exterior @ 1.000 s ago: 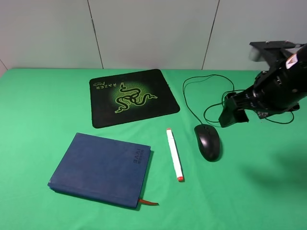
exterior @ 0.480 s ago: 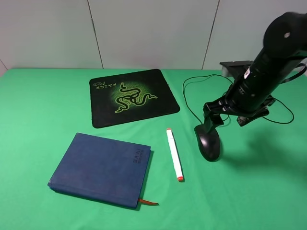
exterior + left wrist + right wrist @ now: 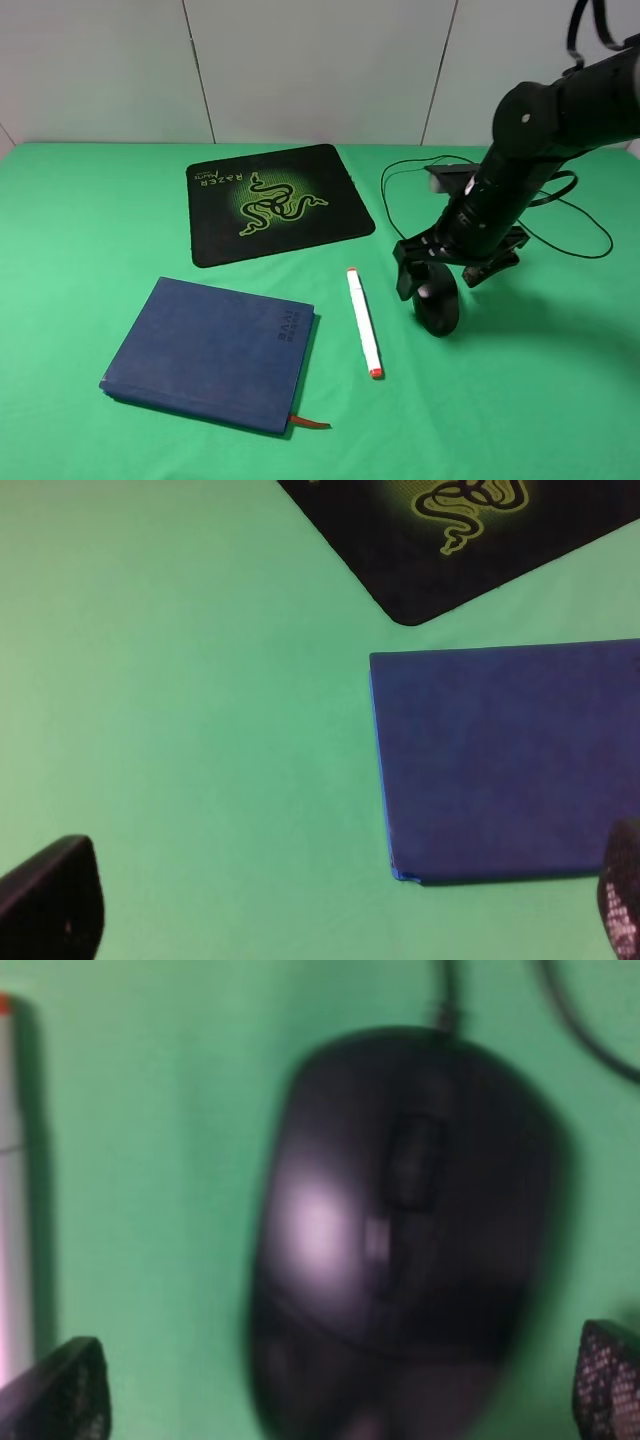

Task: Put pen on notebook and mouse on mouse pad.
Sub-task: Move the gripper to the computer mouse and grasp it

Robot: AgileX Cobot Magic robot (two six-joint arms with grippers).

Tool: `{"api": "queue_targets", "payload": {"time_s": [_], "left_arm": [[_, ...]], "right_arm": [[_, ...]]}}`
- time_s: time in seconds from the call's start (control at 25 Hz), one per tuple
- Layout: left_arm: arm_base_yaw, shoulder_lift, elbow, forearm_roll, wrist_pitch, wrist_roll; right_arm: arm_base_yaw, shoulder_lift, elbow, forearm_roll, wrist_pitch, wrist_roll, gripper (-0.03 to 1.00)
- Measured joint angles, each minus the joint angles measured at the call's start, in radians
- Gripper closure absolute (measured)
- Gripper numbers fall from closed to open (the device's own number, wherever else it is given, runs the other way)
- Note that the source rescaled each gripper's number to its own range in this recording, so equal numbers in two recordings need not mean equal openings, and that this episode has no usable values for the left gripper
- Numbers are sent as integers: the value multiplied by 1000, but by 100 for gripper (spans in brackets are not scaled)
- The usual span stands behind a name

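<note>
My right gripper is going to grip the mouse next by its long sides behind the scroll wheel point(image 3: 438, 307), so that it can set the mouse on the black mouse pad point(image 3: 278, 205).
The black mouse point(image 3: 437, 306) lies right of the white pen point(image 3: 363, 322) on the green cloth. My right gripper point(image 3: 436, 279) hangs open just above the mouse, one finger on each side of it. In the right wrist view the mouse point(image 3: 400, 1220) fills the frame, blurred, between the fingers of the right gripper point(image 3: 330, 1390), and the pen point(image 3: 12, 1160) shows at the edge. The blue notebook point(image 3: 210, 352) lies at the front left, the black mouse pad point(image 3: 275, 203) behind it. My left gripper point(image 3: 335, 900) is open over bare cloth beside the notebook point(image 3: 510, 760) and the mouse pad point(image 3: 480, 540).
The mouse's thin black cable point(image 3: 420, 190) loops over the cloth behind and to the right of the right arm. An orange-brown ribbon point(image 3: 312, 424) sticks out of the notebook's near corner. A grey panelled wall stands behind the table.
The right arm has swung in from the right and come down, so its open gripper now straddles the mouse. The objects have not moved.
</note>
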Motion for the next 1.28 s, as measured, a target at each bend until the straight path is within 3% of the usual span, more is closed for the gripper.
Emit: {"api": "queue_targets", "payload": {"time_s": [0.2,0.96,1.08,1.2,1.28], "left_arm": [[0,0,0,0,0,0],[0,0,0,0,0,0],[0,0,0,0,0,0],[0,0,0,0,0,0],[0,0,0,0,0,0]], "right_arm": [[62,29,-3,-37,-27,23,-3],[62,68,-4,-95,-70,68,-2],[62,68,-4,-98,-70,68,10],[62,68,-4,-99,-70,68,37],[62,68,-4,-99,-73,68,39]]}}
